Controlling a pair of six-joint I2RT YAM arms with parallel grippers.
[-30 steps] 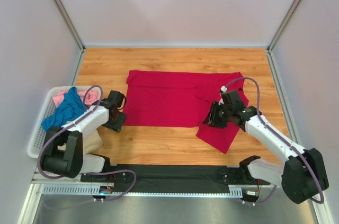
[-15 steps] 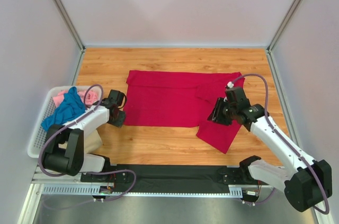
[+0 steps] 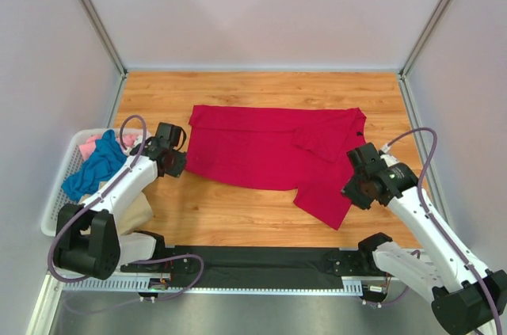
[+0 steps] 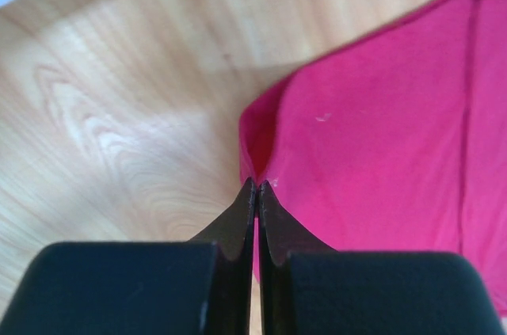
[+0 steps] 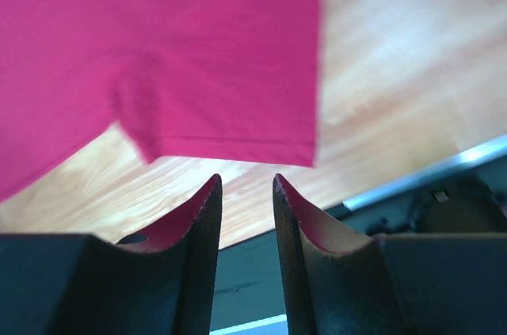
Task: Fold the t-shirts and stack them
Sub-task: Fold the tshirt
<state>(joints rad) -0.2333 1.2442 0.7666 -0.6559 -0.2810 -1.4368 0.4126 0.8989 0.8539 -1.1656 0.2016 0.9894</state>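
Note:
The crimson red t-shirt's near sleeve should fold over the t-shirt's body, so my right gripper should next pinch it at the sleeve's hem corner.
A crimson red t-shirt (image 3: 253,149) lies spread on the wooden table, one sleeve (image 3: 325,200) hanging toward the near edge. My left gripper (image 3: 176,164) is at the shirt's near-left corner, its jaws shut on a pinch of that red cloth (image 4: 261,153), which rises in a small fold at the left gripper's (image 4: 256,184) tips. By the shirt's right sleeve, my right gripper (image 3: 349,192) stands open with nothing between its fingers. In the right wrist view the sleeve hem (image 5: 230,145) lies just beyond the right gripper's (image 5: 245,180) tips, apart from them.
A white lattice basket (image 3: 55,200) at the table's left holds a teal t-shirt (image 3: 97,165) and a pink one (image 3: 136,143). Tan cloth (image 3: 140,212) lies in it under the left arm, spilling over its right rim. A black strip (image 3: 261,260) runs along the near edge.
My left gripper has closed on the shirt's near-left corner and drawn it slightly back. The right gripper has pulled away rightward off the red cloth to the sleeve's edge.

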